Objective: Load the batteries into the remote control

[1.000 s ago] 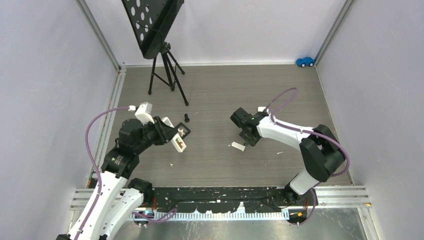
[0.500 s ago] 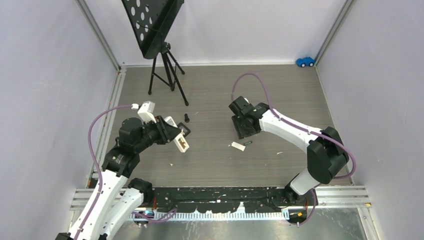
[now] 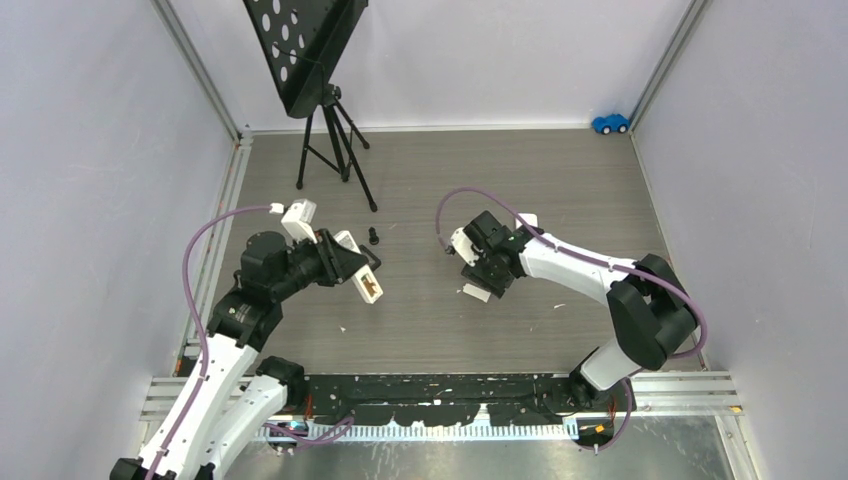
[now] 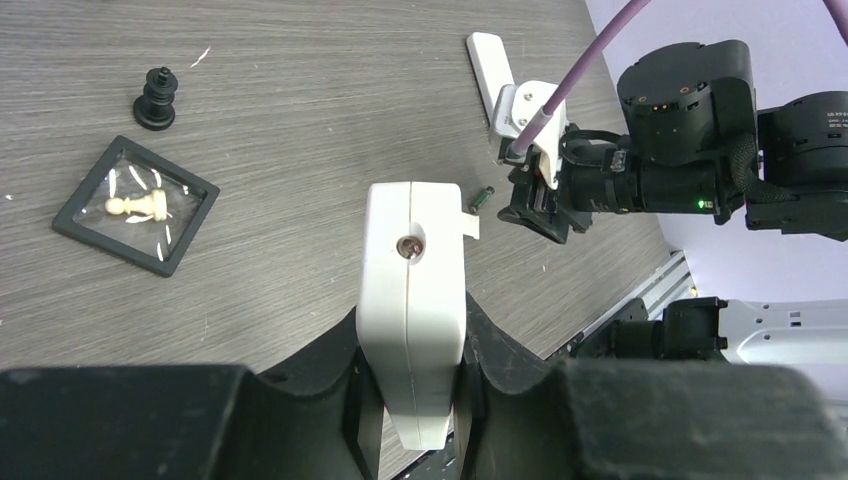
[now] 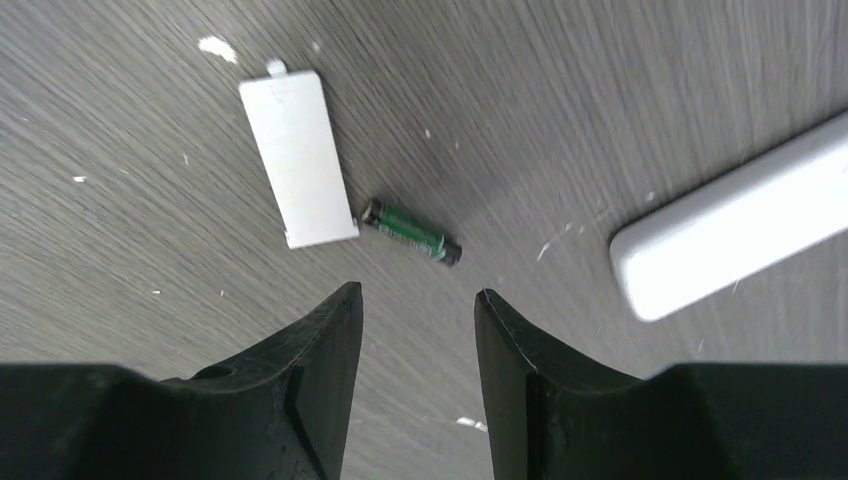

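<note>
The robot's right gripper should next take hold of the green battery's round sides, so that its ends stay free to meet the contacts in the remote (image 3: 368, 284).
My left gripper (image 4: 412, 335) is shut on a white remote control (image 4: 415, 270), held on edge above the floor; in the top view the remote (image 3: 368, 284) sticks out toward the right. One battery with a green wrap (image 5: 411, 231) lies on the grey floor just ahead of my right gripper (image 5: 415, 292), which is open and empty above it. A flat white battery cover (image 5: 297, 158) lies touching the battery's left end. The battery (image 4: 483, 197) also shows in the left wrist view, beside the right gripper (image 4: 538, 208). Another battery shows in the remote's open compartment.
A long white bar (image 5: 735, 220) lies right of the battery. A black square tray with a white pawn (image 4: 135, 205) and a black chess piece (image 4: 155, 98) lie at the left. A music stand (image 3: 335, 140) stands at the back, a blue toy car (image 3: 610, 123) in the far corner.
My right gripper shifted only slightly over the battery and cover, its wrist turned. My left gripper shifted the remote slightly to the right.
</note>
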Tool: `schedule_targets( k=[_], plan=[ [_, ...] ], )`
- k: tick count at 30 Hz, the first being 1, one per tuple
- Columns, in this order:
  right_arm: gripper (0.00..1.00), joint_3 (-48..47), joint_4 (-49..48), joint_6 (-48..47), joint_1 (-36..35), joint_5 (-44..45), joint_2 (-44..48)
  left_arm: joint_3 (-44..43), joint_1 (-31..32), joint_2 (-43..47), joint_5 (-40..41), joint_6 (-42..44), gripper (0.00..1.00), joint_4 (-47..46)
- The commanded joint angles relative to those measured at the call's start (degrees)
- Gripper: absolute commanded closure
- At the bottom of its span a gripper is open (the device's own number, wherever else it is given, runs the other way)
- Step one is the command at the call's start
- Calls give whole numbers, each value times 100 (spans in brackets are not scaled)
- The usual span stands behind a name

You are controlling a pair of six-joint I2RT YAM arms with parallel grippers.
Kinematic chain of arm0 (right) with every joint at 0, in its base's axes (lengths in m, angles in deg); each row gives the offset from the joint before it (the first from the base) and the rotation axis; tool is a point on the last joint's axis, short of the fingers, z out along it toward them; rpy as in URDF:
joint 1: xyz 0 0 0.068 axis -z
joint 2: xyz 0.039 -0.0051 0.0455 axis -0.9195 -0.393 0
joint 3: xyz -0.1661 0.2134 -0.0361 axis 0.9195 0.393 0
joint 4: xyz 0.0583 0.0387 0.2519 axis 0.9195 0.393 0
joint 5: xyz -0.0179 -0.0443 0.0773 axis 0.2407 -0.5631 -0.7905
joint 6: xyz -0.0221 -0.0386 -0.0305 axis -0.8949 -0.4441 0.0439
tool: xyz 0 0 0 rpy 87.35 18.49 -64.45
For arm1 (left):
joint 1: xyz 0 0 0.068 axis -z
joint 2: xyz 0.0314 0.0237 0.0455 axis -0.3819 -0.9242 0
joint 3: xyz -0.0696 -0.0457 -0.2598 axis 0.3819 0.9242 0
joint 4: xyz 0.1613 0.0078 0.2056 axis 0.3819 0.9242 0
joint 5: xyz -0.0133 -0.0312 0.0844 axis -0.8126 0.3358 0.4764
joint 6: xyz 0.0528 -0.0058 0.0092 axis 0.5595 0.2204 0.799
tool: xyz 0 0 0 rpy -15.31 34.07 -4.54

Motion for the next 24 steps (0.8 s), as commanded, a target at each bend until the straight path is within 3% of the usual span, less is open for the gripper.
schedule_targets(
  k=[1,14,17,21,24],
  plan=[
    [50,14,-615,-831,37,-430,-156,-56,7,-32,-159,7,100,-455],
    [55,-120,-649,-1272,326,-691,-555,-119,7,-119,-178,19,100,-467],
    [57,-224,-634,-1332,463,-1085,-678,-121,7,-176,-200,-3,100,-528],
    [64,-334,-535,-1376,590,-1270,-871,-169,2,-237,-221,29,100,-516],
    [76,-393,-401,-1370,610,-1349,-969,-202,7,-254,-195,39,100,-521]
  ],
)
